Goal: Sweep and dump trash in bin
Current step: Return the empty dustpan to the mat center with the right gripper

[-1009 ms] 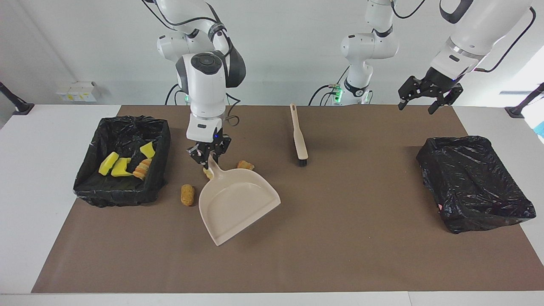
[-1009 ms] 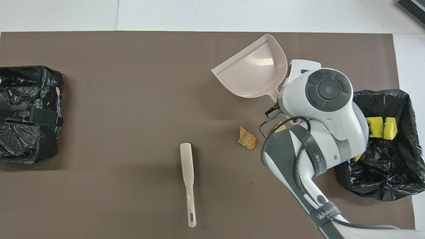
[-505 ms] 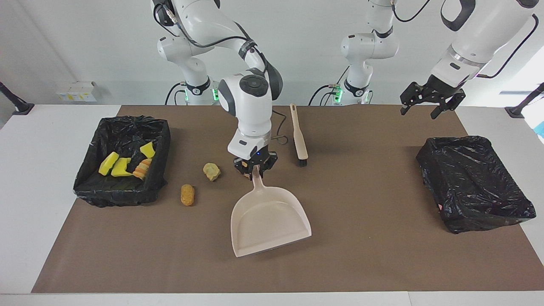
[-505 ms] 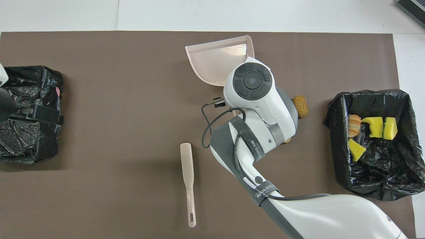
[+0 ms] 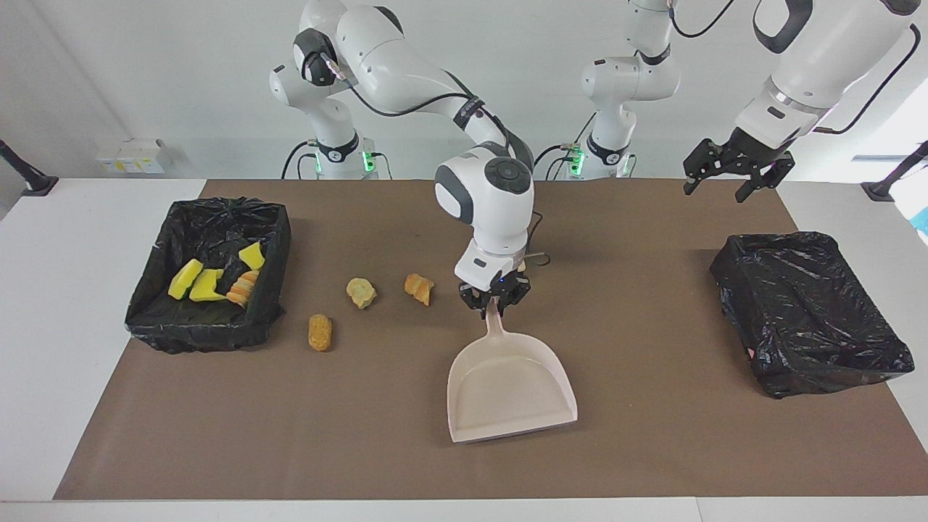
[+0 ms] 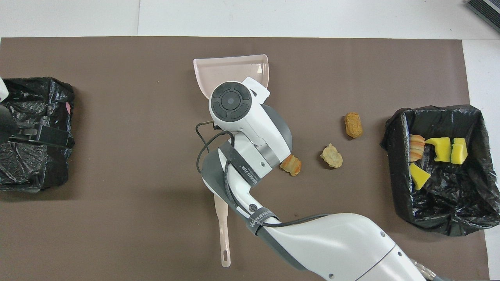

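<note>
The beige dustpan (image 6: pixel 234 70) is tilted above the brown mat and would fall if my fingers opened now, so my right gripper should first move the dustpan about 6 cm back toward my base and lower it about 2 cm, then let go.
Three tan-orange trash scraps lie on the brown mat: a ridged lump (image 5: pixel 320 332) (image 6: pixel 353 125), a pale lump (image 5: pixel 361 292) (image 6: pixel 332 155) and an orange chunk (image 5: pixel 420 287) (image 6: pixel 291 164). More trash, yellow sponge chunks (image 5: pixel 199 283) (image 6: pixel 445 150) and an orange piece, lies in the black-lined bin (image 5: pixel 217 335) (image 6: pixel 394 128) at the right arm's end. My right gripper (image 5: pixel 494 304) is shut on the handle of the beige dustpan (image 5: pixel 511 395) (image 6: pixel 234 70), whose pan is empty at mid-table. My left gripper (image 5: pixel 714 190) is open and raised over the other bin.
A second black-lined bin (image 5: pixel 808 312) (image 6: pixel 35 171) stands at the left arm's end. The brush's handle (image 6: pixel 223 230) lies nearer the robots than the dustpan; its head is hidden under my right arm.
My right gripper has carried the dustpan from beside the bin to mid-table, turning its mouth away from the robots and uncovering the pale lump. The left arm has barely moved.
</note>
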`<state>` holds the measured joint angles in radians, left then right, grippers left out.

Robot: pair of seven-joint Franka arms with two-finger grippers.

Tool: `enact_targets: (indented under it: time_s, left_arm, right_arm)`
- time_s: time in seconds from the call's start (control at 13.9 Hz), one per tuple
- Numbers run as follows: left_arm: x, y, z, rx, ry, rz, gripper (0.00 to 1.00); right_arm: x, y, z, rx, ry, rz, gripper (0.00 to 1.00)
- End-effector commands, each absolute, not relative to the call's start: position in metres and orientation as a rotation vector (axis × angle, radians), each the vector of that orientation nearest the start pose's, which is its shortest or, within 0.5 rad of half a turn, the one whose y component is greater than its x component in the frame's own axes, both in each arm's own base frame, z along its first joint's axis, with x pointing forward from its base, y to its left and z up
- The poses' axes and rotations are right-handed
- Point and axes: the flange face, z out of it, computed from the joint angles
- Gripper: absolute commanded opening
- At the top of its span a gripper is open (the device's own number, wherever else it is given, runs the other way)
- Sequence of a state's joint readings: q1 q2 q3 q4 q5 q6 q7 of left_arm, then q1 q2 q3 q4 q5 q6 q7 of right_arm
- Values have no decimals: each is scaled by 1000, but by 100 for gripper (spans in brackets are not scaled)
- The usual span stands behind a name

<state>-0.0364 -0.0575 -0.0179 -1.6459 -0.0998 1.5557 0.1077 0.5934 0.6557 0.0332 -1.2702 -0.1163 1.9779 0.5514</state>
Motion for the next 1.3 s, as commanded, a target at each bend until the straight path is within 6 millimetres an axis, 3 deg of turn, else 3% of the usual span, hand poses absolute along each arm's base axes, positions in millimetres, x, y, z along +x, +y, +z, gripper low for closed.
enact_targets:
  time_s: [0.0, 0.14, 0.29, 0.43, 0.72, 0.94, 1.01, 1.08, 1.23]
  left_arm:
    - [528, -31, 620, -3214, 270, 66, 100]
    - [528, -31, 621, -3214, 270, 56, 100]
    - [535, -32, 624, -3210, 264, 27, 100]
    - [535, -32, 626, -3213, 265, 20, 100]
    - [535, -32, 624, -3214, 267, 27, 100]
    - [536, -35, 625, -3215, 266, 3, 100]
    - [536, -35, 625, -3215, 266, 3, 100]
    - [537, -35, 626, -3216, 258, -14, 100]
    - [544, -39, 628, -3222, 221, -104, 100]
  right_arm:
    - [584, 455, 380, -3184, -94, -87, 0]
    - [578, 465, 367, -3185, -2, -71, 0]
    - [577, 467, 368, -3178, 14, -75, 0]
    - [577, 467, 367, -3169, 27, -83, 8]
    - [580, 470, 356, -3137, 40, -92, 8]
    - [579, 470, 357, -3133, 43, -87, 36]
    - [580, 468, 360, -3144, 33, -106, 94]
    - [578, 470, 366, -3139, 27, -112, 100]
    - [579, 460, 389, -3119, 59, -113, 100]
